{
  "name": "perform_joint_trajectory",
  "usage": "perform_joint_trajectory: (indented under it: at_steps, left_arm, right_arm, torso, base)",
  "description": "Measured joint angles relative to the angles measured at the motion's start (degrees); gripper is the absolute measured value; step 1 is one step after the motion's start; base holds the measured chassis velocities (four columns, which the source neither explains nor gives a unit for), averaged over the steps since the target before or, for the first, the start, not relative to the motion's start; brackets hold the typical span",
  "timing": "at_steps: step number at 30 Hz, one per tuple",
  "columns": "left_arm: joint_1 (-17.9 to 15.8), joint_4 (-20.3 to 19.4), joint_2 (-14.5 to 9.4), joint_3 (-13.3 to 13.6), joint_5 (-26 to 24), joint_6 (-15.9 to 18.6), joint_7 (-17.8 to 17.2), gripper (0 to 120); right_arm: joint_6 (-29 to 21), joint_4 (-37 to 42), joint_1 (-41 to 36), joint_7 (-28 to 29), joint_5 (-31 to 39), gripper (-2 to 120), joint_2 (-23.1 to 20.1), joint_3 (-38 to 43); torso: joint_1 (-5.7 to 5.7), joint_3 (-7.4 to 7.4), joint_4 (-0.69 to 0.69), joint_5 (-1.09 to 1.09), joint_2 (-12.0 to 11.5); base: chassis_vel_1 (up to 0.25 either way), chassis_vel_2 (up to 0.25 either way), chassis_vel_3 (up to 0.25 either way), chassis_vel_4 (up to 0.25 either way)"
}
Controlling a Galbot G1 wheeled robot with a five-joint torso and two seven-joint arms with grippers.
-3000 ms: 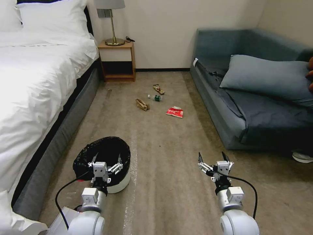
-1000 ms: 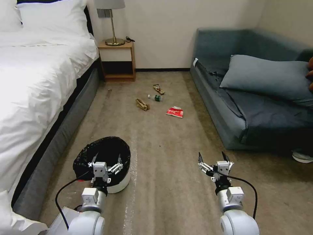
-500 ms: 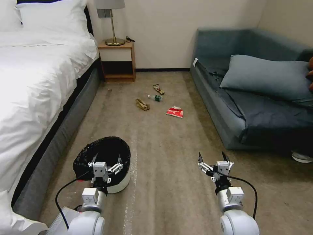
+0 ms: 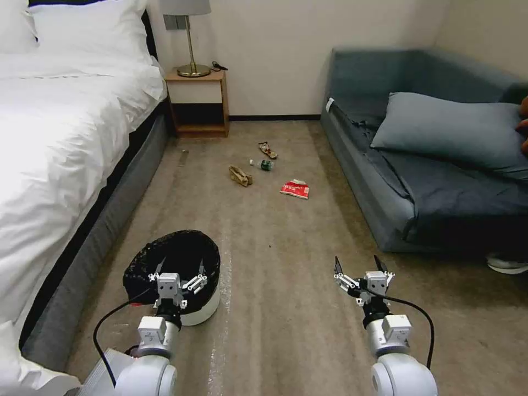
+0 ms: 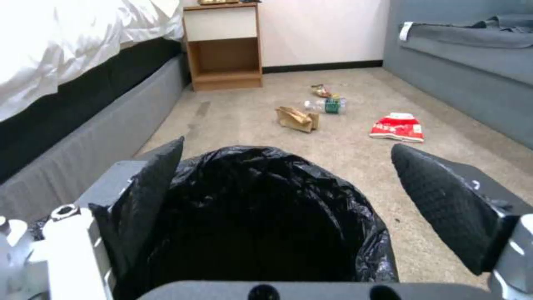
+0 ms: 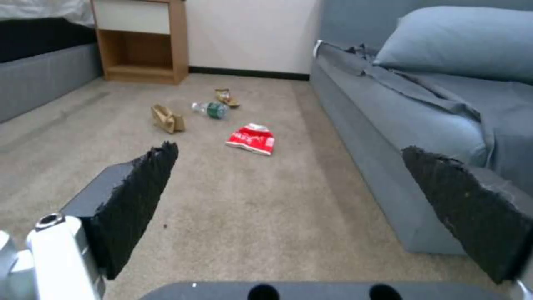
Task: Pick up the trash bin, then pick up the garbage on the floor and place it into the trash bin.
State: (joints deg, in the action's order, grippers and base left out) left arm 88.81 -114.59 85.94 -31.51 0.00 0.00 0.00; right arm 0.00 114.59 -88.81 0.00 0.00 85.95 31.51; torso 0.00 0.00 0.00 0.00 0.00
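The trash bin's opening is wider than my fingers can spread, so my left gripper should next pinch the trash bin by its thin bag-covered rim [image 4: 198, 307].
The trash bin [image 4: 187, 250] stands on the carpet at the near left, white with a black bag [image 5: 266, 216] over its rim. My left gripper [image 4: 180, 265] hovers open just above its near rim. My right gripper [image 4: 358, 265] is open over bare carpet at the near right. The garbage lies farther ahead in the middle of the floor: a red-white snack packet [image 4: 295, 188], a crumpled brown paper bag [image 4: 240, 176], a small clear bottle with a green label [image 4: 262, 164] and a brown-yellow wrapper [image 4: 268, 149]. The packet [image 6: 252, 138] and bottle [image 6: 166, 118] also appear beyond the right gripper's fingers.
A white bed [image 4: 60, 143] with a grey base runs along the left. A blue-grey sofa [image 4: 440, 165] with a pillow lines the right. A wooden nightstand [image 4: 198, 102] with a lamp stands at the far wall. A carpet lane runs between them.
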Motion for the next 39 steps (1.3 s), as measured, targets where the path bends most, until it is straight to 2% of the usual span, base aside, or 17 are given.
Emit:
perform_joint_trajectory:
  at_steps: [15, 17, 18, 19, 23, 24, 25, 26, 28, 29, 31, 32, 34, 35, 37, 39]
  left_arm:
    - [-0.1, 0.0, 0.0, 0.0, 0.0, 0.0, 0.0, 100]
    - [-3.5, 3.0, -0.3, 0.1, 0.0, 0.7, -1.2, 100]
    - [-3.5, 3.0, -0.3, 0.1, 0.0, 0.7, -1.2, 100]
    - [-5.9, 4.9, -0.5, 0.0, 0.0, 1.2, -1.8, 100]
    - [-8.1, 6.4, -0.6, 0.2, 0.0, 1.8, -2.5, 100]
    - [-10.3, 8.1, -0.8, 0.4, -0.1, 2.6, -3.4, 100]
    - [-12.6, 9.9, -1.1, 0.6, -0.1, 3.4, -4.3, 100]
    - [-12.6, 9.9, -1.1, 0.6, -0.1, 3.4, -4.3, 100]
    - [-16.8, 13.2, -1.5, 1.0, -0.2, 5.0, -6.0, 100]
    - [-16.8, 13.2, -1.5, 1.0, -0.2, 5.0, -6.0, 100]
    - [-21.4, 16.7, -2.0, 1.3, -0.2, 6.6, -7.9, 100]
    - [-21.4, 16.7, -2.0, 1.3, -0.2, 6.6, -7.9, 100]
    - [-25.6, 20.0, -2.5, 1.6, -0.3, 8.1, -9.6, 100]
    - [-25.6, 20.0, -2.5, 1.6, -0.3, 8.1, -9.6, 100]
    - [-28.8, 22.4, -2.8, 1.9, -0.3, 9.2, -10.8, 100]
    - [-29.3, 22.8, -2.9, 2.0, -0.4, 9.5, -11.0, 100]
  right_arm:
    - [0.0, 0.0, 0.0, 0.0, 0.0, 100, 0.0, 0.0]
    - [0.0, 0.0, 0.0, 0.0, 0.0, 100, 0.0, 0.0]
    - [0.0, 0.0, 0.0, 0.0, 0.0, 100, 0.0, 0.0]
    - [0.0, 0.0, 0.0, 0.0, 0.0, 100, 0.0, 0.0]
    - [0.0, 0.0, 0.0, 0.0, 0.0, 100, 0.0, 0.0]
    - [0.0, 0.0, 0.0, 0.0, 0.0, 100, 0.0, 0.0]
    - [0.0, 0.0, 0.0, 0.0, 0.0, 100, 0.0, 0.0]
    - [0.0, 0.0, 0.0, 0.0, 0.0, 100, 0.0, 0.0]
    - [0.0, 0.0, 0.0, 0.0, 0.0, 100, 0.0, 0.0]
    - [0.0, 0.0, 0.0, 0.0, 0.0, 100, 0.0, 0.0]
    - [0.0, 0.0, 0.0, 0.0, 0.0, 100, 0.0, 0.0]
    - [0.0, 0.0, 0.0, 0.0, 0.0, 100, 0.0, 0.0]
    - [0.0, -0.1, 0.1, 0.0, 0.0, 100, 0.0, 0.0]
    - [0.0, -0.1, 0.1, 0.0, 0.0, 100, 0.0, 0.0]
    - [0.7, -1.2, 1.6, 0.1, 0.2, 100, -0.5, 0.2]
    - [2.0, -3.2, 4.3, 0.5, 0.6, 100, -1.5, 0.7]
  torso:
    - [0.0, 0.0, 0.0, 0.0, 0.0]
    - [0.0, 0.0, 0.01, 0.0, 0.0]
    - [0.0, 0.0, 0.01, 0.0, 0.0]
    - [0.0, 0.0, -0.02, -0.01, 0.0]
    - [0.0, 0.01, 0.01, 0.03, 0.0]
    - [0.0, 0.0, 0.0, -0.03, 0.0]
    - [0.0, 0.01, 0.0, 0.02, 0.0]
    - [0.0, 0.01, 0.0, 0.02, 0.0]
    - [0.0, 0.01, -0.01, -0.02, 0.0]
    - [0.0, 0.01, -0.01, -0.02, 0.0]
    - [0.0, 0.01, 0.0, 0.0, 0.0]
    - [0.0, 0.01, 0.0, 0.0, 0.0]
    - [0.0, 0.01, -0.01, 0.0, 0.0]
    - [0.0, 0.01, -0.01, 0.0, 0.0]
    - [0.0, 0.01, -0.04, 0.0, 0.0]
    - [0.0, 0.01, -0.01, 0.02, 0.0]
  base:
    - [0.0, 0.0, 0.0, 0.0]
    - [0.0, 0.0, 0.0, 0.0]
    - [0.0, 0.0, 0.0, 0.0]
    - [0.0, 0.0, 0.0, 0.0]
    - [0.0, 0.0, 0.0, 0.0]
    - [0.0, 0.0, 0.0, 0.0]
    - [0.0, 0.0, 0.0, 0.0]
    - [0.0, 0.0, 0.0, 0.0]
    - [0.0, 0.0, 0.0, 0.0]
    - [0.0, 0.0, 0.0, 0.0]
    - [0.0, 0.0, 0.0, 0.0]
    - [0.0, 0.0, 0.0, 0.0]
    - [0.0, 0.0, 0.0, 0.0]
    - [0.0, 0.0, 0.0, 0.0]
    - [0.0, 0.0, 0.0, 0.0]
    - [0.0, 0.0, 0.0, 0.0]
